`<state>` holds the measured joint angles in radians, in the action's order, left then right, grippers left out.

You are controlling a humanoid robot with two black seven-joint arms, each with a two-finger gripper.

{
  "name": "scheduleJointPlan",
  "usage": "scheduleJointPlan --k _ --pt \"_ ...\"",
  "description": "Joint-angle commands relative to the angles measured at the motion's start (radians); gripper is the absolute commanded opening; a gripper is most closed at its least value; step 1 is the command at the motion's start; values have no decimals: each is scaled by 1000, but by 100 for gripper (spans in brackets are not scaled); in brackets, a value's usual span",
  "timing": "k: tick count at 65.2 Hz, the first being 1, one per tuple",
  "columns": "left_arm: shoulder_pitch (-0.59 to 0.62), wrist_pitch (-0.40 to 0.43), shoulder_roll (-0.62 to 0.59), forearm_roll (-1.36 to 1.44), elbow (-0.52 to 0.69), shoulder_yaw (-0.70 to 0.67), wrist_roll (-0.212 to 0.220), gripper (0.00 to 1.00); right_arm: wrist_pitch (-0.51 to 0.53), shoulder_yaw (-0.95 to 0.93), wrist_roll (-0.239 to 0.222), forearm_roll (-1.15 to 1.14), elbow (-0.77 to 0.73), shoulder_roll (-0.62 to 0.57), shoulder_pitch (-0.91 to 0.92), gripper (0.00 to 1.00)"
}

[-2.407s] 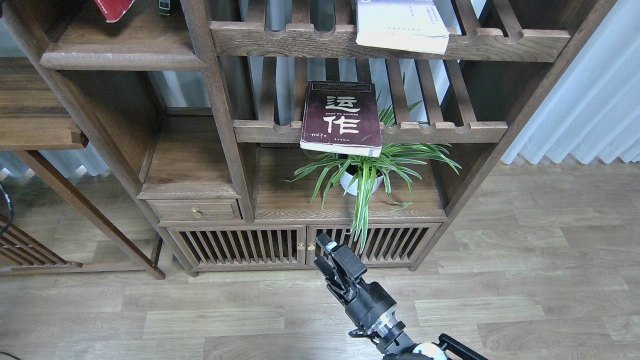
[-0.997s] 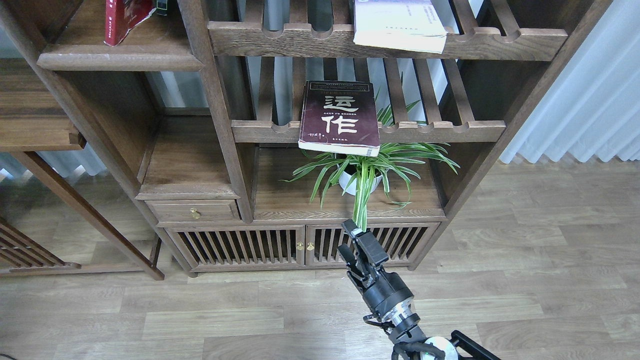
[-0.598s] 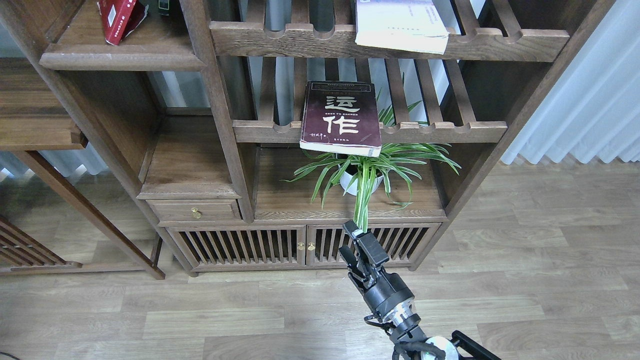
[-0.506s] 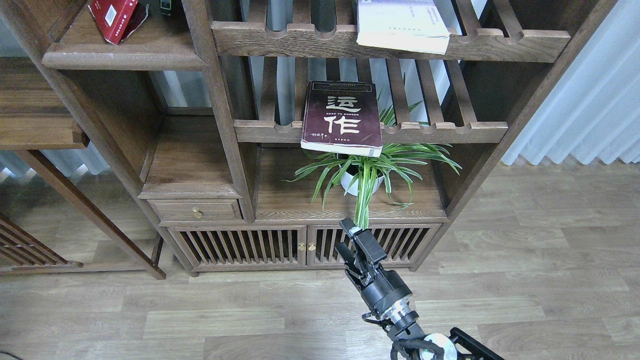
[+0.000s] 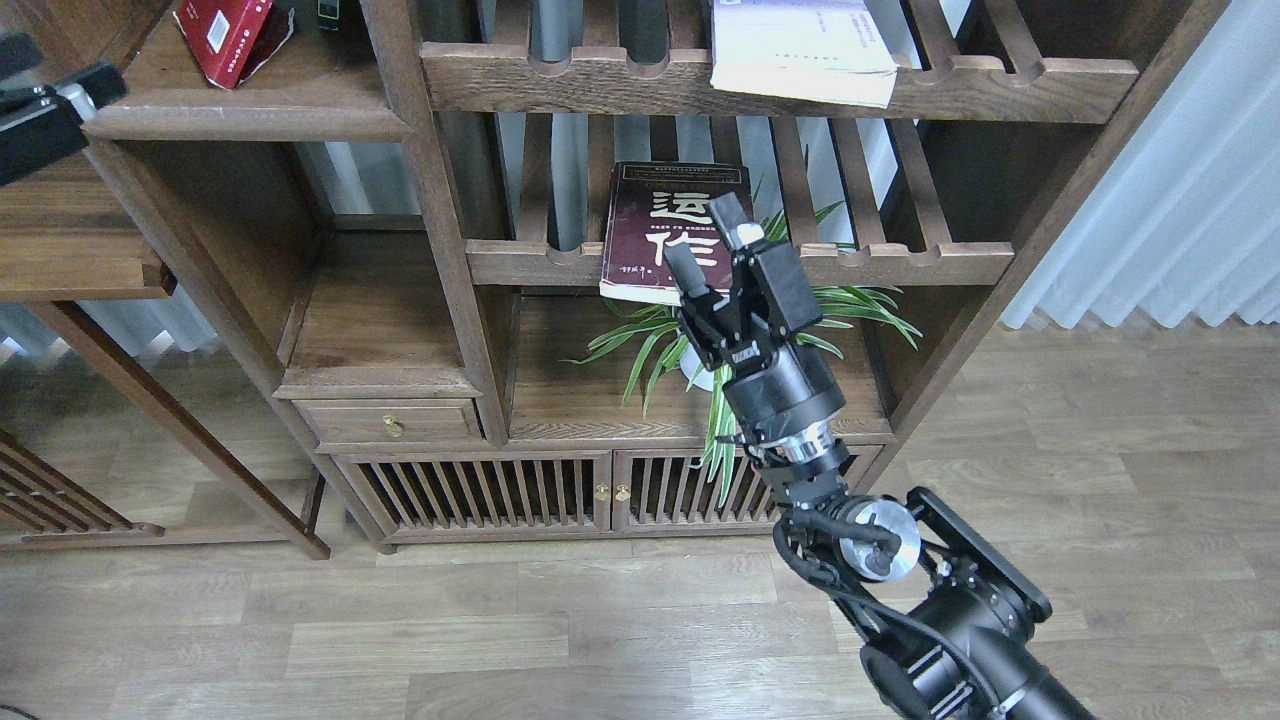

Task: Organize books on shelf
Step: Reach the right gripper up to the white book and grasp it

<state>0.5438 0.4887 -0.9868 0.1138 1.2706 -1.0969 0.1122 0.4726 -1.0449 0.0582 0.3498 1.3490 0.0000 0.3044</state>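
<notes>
The shelf is to be organized, so the right gripper will grab the white-lavender book by its lower edge [image 5: 801, 84] next.
The dark maroon book [image 5: 645, 235] with big white characters lies flat on the middle slatted rack, its front end overhanging the rail. My right gripper [image 5: 700, 232] is open and empty, raised in front of this book, with its fingers [image 5: 684, 270] over the cover's lower right. The white-lavender book [image 5: 800, 50] lies on the upper slatted rack. The red book [image 5: 225, 25] leans on the solid dark-brown shelf [image 5: 250, 122] at the upper left. A black part of my left arm [image 5: 45, 115] shows at the left edge beside that shelf; its fingers cannot be told apart.
A potted spider plant [image 5: 700, 345] stands on the cabinet top below the maroon book, partly behind my right wrist. A small drawer [image 5: 390, 422] and slatted cabinet doors [image 5: 480, 490] are below. A side table [image 5: 70, 250] stands left, and a curtain [image 5: 1180, 200] hangs right.
My right gripper has risen from near the cabinet doors to just in front of the maroon book. A part of my left arm has come into view at the left edge.
</notes>
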Motion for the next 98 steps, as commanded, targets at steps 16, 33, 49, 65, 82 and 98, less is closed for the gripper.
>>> scheduleJointPlan --k 16,33,49,65,82,98 --pt "-188 0 175 63 -4 -187 21 98 -278 -61 14 -5 -129 0 167 99" --pt "-196 0 198 66 -10 -201 21 98 -296 -121 14 -6 -202 0 239 99" --pt "-196 0 220 66 -14 -207 21 98 -301 -175 8 -2 -284 0 272 98" --pt "-196 0 226 66 -16 -215 21 98 -299 -260 11 17 -292 0 279 73" --pt "-202 0 244 66 -16 -238 21 98 -290 -265 17 29 -281 0 265 34" --pt "-246 0 260 69 -16 -279 21 98 -217 -238 -14 23 -289 0 228 5"
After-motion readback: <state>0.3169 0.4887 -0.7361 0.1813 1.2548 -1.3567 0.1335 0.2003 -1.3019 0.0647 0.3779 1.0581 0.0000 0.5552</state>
